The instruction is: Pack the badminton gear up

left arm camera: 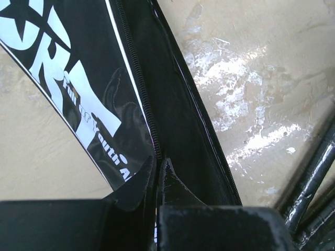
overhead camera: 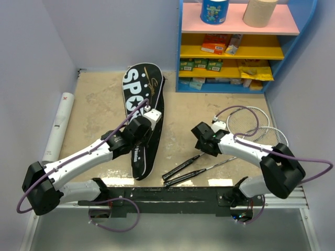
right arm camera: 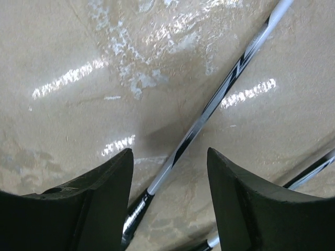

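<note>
The right gripper should next grab the silver racket by its stem near its black handle (overhead camera: pixel 201 155), so that the racket's head stays free to go into the bag (overhead camera: pixel 140 99).
The black bag (overhead camera: pixel 140 99) lettered SPORT lies left of centre. My left gripper (overhead camera: pixel 142 135) is over the bag's right edge. In the left wrist view it (left arm camera: pixel 158 159) is shut on the bag's (left arm camera: pixel 99 78) zipper edge. Two silver rackets (overhead camera: pixel 209 166) lie side by side at front centre, their heads (overhead camera: pixel 256 125) to the right. Their black handles show in the left wrist view (left arm camera: pixel 311 178). My right gripper (overhead camera: pixel 203 141) hovers open (right arm camera: pixel 170 151) above a racket shaft (right arm camera: pixel 230 78), where it meets the handle. A long white tube (overhead camera: pixel 58 125) lies by the left wall. No shuttlecocks show.
A blue shelf unit (overhead camera: pixel 301 52) stands at the back right with boxes and packets on its yellow shelves. A blue-wrapped roll (overhead camera: pixel 214 10) and a beige roll (overhead camera: pixel 260 11) stand on its top shelf. Walls close in left and right. A metal rail (overhead camera: pixel 172 196) runs along the near edge.
</note>
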You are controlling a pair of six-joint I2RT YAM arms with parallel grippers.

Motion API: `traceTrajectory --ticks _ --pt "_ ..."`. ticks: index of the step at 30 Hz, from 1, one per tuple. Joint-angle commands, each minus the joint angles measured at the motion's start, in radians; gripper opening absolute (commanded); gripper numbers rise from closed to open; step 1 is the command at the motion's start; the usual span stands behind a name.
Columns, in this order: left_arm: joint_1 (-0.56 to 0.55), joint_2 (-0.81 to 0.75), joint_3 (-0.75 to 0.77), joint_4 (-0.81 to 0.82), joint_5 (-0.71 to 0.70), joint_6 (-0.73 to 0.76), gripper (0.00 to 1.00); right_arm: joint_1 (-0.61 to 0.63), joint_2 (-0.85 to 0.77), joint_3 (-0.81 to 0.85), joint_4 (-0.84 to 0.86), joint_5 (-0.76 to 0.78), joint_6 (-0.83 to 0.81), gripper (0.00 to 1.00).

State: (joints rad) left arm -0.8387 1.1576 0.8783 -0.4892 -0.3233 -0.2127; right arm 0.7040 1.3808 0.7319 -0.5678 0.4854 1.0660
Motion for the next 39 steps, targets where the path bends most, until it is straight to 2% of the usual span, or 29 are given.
traceTrajectory --ticks 1,6,9,10,12,13,19,25,31,36,39 --pt "-0.005 -0.006 -0.007 0.075 0.059 0.035 0.0 -0.029 0.055 0.047 0.014 0.059 0.084 0.6" --pt "-0.003 0.011 0.025 0.026 0.035 0.049 0.0 -0.073 0.084 -0.008 0.083 0.016 0.097 0.53" --pt "-0.005 -0.012 0.018 0.021 0.021 0.058 0.0 -0.086 0.101 -0.04 0.12 0.004 0.094 0.42" --pt "-0.005 -0.018 0.005 0.023 0.015 0.058 0.0 -0.086 0.121 -0.043 0.126 -0.007 0.089 0.26" --pt "-0.005 -0.035 -0.012 0.044 -0.002 0.064 0.0 -0.087 0.138 -0.049 0.155 -0.021 0.08 0.02" --pt "-0.003 -0.038 -0.024 0.049 -0.005 0.067 0.0 -0.087 0.149 -0.045 0.152 -0.025 0.077 0.0" --pt "-0.005 -0.048 -0.051 0.063 -0.019 0.075 0.0 -0.089 0.121 -0.037 0.151 -0.025 0.061 0.0" --pt "-0.005 -0.075 -0.073 0.069 -0.028 0.084 0.0 -0.087 -0.035 -0.022 0.102 -0.03 0.054 0.0" --pt "-0.003 -0.075 -0.075 0.067 -0.026 0.087 0.0 -0.066 -0.202 0.047 -0.003 -0.108 0.017 0.0" --pt "-0.003 -0.079 -0.068 0.069 -0.034 0.085 0.0 0.014 -0.259 0.086 -0.104 -0.168 -0.053 0.0" --pt "-0.002 -0.079 -0.067 0.074 -0.034 0.084 0.0 0.141 -0.24 0.145 -0.191 -0.14 -0.064 0.0"
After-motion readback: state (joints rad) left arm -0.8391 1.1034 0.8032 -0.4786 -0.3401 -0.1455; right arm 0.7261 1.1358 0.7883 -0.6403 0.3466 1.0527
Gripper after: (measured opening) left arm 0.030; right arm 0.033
